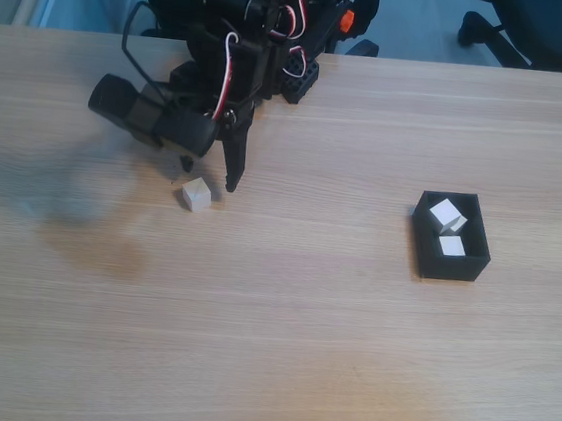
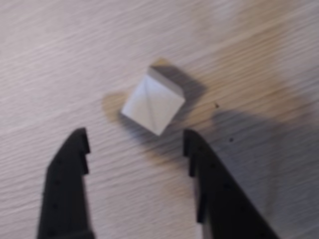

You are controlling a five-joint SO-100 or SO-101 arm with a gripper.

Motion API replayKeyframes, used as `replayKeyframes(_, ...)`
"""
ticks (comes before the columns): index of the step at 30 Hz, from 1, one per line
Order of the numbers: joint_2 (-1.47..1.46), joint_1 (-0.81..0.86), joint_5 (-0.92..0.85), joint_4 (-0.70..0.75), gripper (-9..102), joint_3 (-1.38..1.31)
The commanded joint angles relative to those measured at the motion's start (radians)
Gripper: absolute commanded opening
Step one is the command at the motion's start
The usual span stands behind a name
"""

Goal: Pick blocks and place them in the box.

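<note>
My gripper should next grab the small white block by its opposite sides, so that it can place the block in the black box [image 1: 451, 269].
One white block [image 1: 195, 194] lies loose on the wooden table, left of centre in the fixed view. My black gripper [image 1: 209, 175] hangs just above and behind it, fingers pointing down. The wrist view has the same block [image 2: 153, 103] turned corner-on, just beyond the tips of my gripper [image 2: 135, 137]. The jaws stand open and nothing is between them. To the right sits the black box [image 1: 451, 269]. Three white blocks are inside it, two [image 1: 447, 213] at the far end and one [image 1: 451, 247] nearer the front.
The arm's base and cables [image 1: 271, 18] take up the table's far edge at upper left. A dark chair base [image 1: 491, 32] stands on the floor beyond the table. Bare wood stretches between the loose block and the box.
</note>
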Motion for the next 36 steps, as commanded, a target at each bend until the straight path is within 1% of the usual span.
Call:
replayKeyframes(1,-0.032,0.025,-0.011,-0.032,21,-0.011)
replayKeyframes(5,-0.067,0.043,-0.02,-0.06,21,-0.006)
replayKeyframes(18,-0.195,0.025,0.002,-0.152,18,-0.035)
replayKeyframes(21,-0.225,0.023,0.006,-0.158,16,-0.06)
replayKeyframes(32,-0.285,0.003,0.023,-0.173,16,-0.137)
replayKeyframes(36,-0.287,-0.002,0.026,-0.176,13,-0.137)
